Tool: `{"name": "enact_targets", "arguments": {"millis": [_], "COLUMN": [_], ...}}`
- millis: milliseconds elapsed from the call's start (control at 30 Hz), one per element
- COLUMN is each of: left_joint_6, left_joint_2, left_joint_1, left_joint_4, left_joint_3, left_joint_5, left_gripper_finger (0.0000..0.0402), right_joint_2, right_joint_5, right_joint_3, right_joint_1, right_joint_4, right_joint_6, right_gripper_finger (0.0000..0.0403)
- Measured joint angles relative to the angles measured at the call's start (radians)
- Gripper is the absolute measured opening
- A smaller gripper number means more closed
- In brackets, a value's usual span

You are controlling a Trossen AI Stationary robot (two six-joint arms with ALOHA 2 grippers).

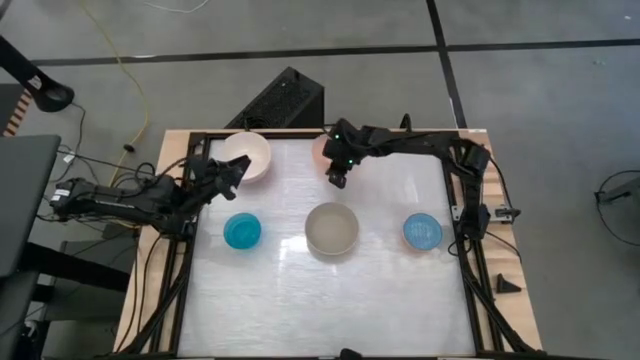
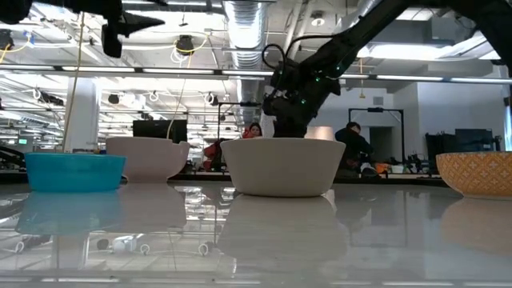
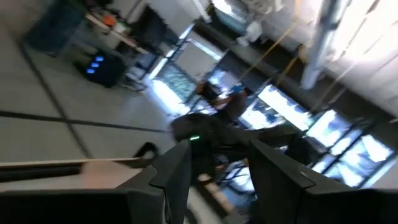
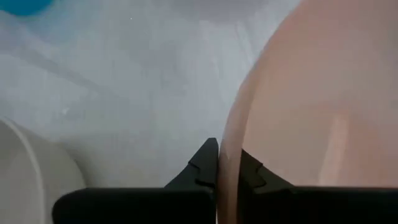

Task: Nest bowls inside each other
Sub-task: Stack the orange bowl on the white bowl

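My left gripper will next grab the white bowl by its rim [image 1: 226,149], so that the pale pink bowl [image 1: 320,150] can nest inside the white bowl.
Five bowls are in the high view. A white bowl [image 1: 247,157] and a pale pink bowl [image 1: 320,150] stand at the far side. A blue bowl [image 1: 242,231], a grey-beige bowl [image 1: 331,229] and a second blue bowl [image 1: 422,232] stand in a row at mid-table. My right gripper [image 1: 338,177] is shut on the pink bowl's rim. My left gripper [image 1: 236,172] hovers open beside the white bowl, high above the table [image 2: 120,24], with nothing between its fingers [image 3: 217,152]. My right gripper pinches the pink bowl's rim [image 4: 225,146] on its near right side, with one finger [image 4: 250,169] inside the bowl and the other finger [image 4: 200,165] outside. The fingers slant down from the far right. The grey-beige bowl hides whether the pink bowl's base rests on the table.
In the low view the grey-beige bowl [image 2: 282,166] stands in front of my right gripper [image 2: 288,120]. The right-hand bowl [image 2: 480,172] shows a yellowish patterned outside. The grey-beige bowl's rim [image 4: 28,168] lies close beside my right gripper. Open tabletop lies toward the near edge [image 1: 330,310].
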Motion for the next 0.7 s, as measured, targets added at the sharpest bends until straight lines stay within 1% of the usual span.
{"name": "enact_targets", "arguments": {"millis": [200,333,433,533,667,700], "left_joint_6": [-0.019,-0.057,-0.061,-0.038,0.002,0.022], "left_joint_2": [0.0,0.0,0.001,0.012,0.089,0.12], "left_joint_1": [0.107,0.211,0.301,0.393,0.519,0.547], "left_joint_4": [-0.192,-0.341,-0.414,-0.459,-0.593,-0.621], "left_joint_3": [0.0,0.0,0.0,0.002,0.068,0.093], "left_joint_5": [-0.011,0.011,0.074,0.172,0.304,0.34], "left_gripper_finger": [0.0145,0.0142,0.0128,0.0098,0.0025,0.0013], "right_joint_2": [-0.119,-0.205,-0.267,-0.323,-0.397,-0.413], "right_joint_5": [-0.105,-0.116,-0.118,-0.119,-0.111,-0.106], "right_joint_3": [-0.001,-0.001,-0.001,-0.001,-0.001,-0.001], "right_joint_1": [-0.005,-0.007,-0.005,-0.004,-0.005,-0.005], "right_joint_4": [0.079,0.121,0.128,0.125,0.126,0.126], "right_joint_6": [0.134,0.182,0.2,0.224,0.245,0.25], "right_gripper_finger": [0.0034,0.0034,0.0034,0.0034,0.0034,0.0034]}}
